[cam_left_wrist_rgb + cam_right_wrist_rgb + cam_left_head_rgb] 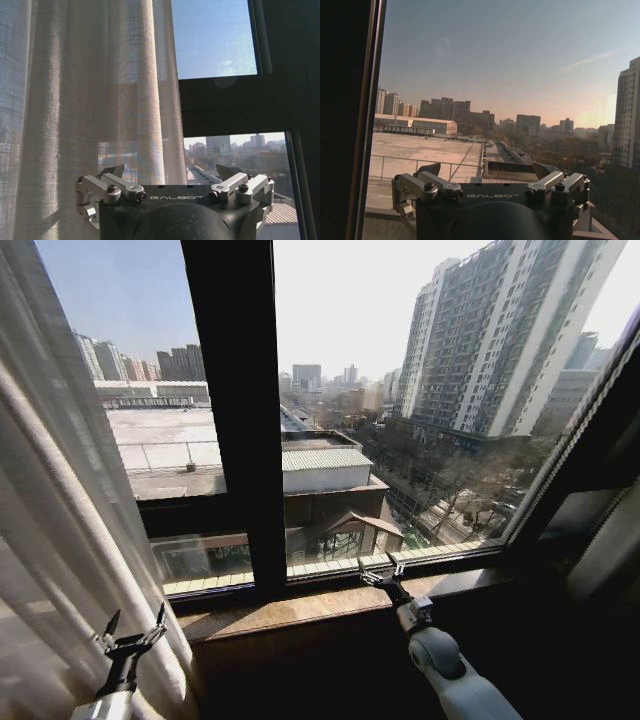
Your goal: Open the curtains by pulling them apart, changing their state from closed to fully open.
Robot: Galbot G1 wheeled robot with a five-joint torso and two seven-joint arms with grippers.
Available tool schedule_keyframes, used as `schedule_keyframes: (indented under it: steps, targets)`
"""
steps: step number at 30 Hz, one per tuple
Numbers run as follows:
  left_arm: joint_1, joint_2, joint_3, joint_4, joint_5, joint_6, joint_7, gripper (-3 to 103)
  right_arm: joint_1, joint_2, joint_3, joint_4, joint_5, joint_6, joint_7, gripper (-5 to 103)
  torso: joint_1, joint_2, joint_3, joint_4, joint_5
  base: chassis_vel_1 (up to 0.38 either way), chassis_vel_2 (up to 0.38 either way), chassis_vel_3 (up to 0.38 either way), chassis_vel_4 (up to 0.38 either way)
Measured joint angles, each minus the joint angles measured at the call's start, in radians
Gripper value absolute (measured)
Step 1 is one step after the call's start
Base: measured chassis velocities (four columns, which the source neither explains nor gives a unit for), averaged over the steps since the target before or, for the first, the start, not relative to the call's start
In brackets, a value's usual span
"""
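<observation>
I will next use my left gripper to pinch the curtain by the narrow fold at its free edge. The wide sheer cloth (45,540) beside that fold hangs loose.
A sheer white pleated curtain (60,490) hangs bunched along the left side of the window, leaving the glass beyond it uncovered. In the left wrist view the curtain (90,100) is close up, its free edge beside the dark window frame. My left gripper (137,618) is low in front of the curtain's lower folds and is open (170,172), with nothing between its fingers. My right gripper (380,572) is over the window sill at the middle, facing the glass. It is also open (487,170) and holds nothing.
A thick dark mullion (235,390) splits the window. The brown stone sill (300,610) runs along its base. A dark slanted frame with a pale edge (585,420) closes off the right side. A dark upright with a beaded cord (370,100) stands near my right gripper.
</observation>
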Motion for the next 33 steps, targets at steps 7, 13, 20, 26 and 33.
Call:
schedule_keyframes:
  steps: [7, 13, 20, 26, 33]
  targets:
    - [0.000, 0.000, 0.000, 0.000, 0.000, 0.000, 0.000, 100, 0.000, 0.000, 0.000, 0.000, 0.000, 0.000, 0.000, 100, 0.000, 0.000, 0.000, 0.0000, 0.0000, 0.000, 0.000, 0.000, 0.000]
    - [0.000, 0.000, 0.000, 0.000, 0.000, 0.000, 0.000, 100, 0.000, 0.000, 0.000, 0.000, 0.000, 0.000, 0.000, 100, 0.000, 0.000, 0.000, 0.0000, 0.0000, 0.000, 0.000, 0.000, 0.000]
    - [0.000, 0.000, 0.000, 0.000, 0.000, 0.000, 0.000, 100, 0.000, 0.000, 0.000, 0.000, 0.000, 0.000, 0.000, 100, 0.000, 0.000, 0.000, 0.0000, 0.0000, 0.000, 0.000, 0.000, 0.000]
    - [-0.002, 0.000, 0.003, 0.000, 0.000, 0.003, 0.000, 100, 0.000, 0.000, 0.000, 0.000, 0.000, 0.000, 0.000, 100, 0.000, 0.000, 0.000, 0.0001, 0.0000, 0.000, 0.000, 0.000, 0.000]
    - [-0.065, -0.017, 0.086, -0.053, 0.015, 0.158, -0.043, 100, 0.000, 0.000, 0.000, 0.000, 0.000, 0.000, 0.000, 100, 0.000, 0.000, 0.000, 0.0000, 0.0001, 0.000, 0.000, 0.000, 0.000]
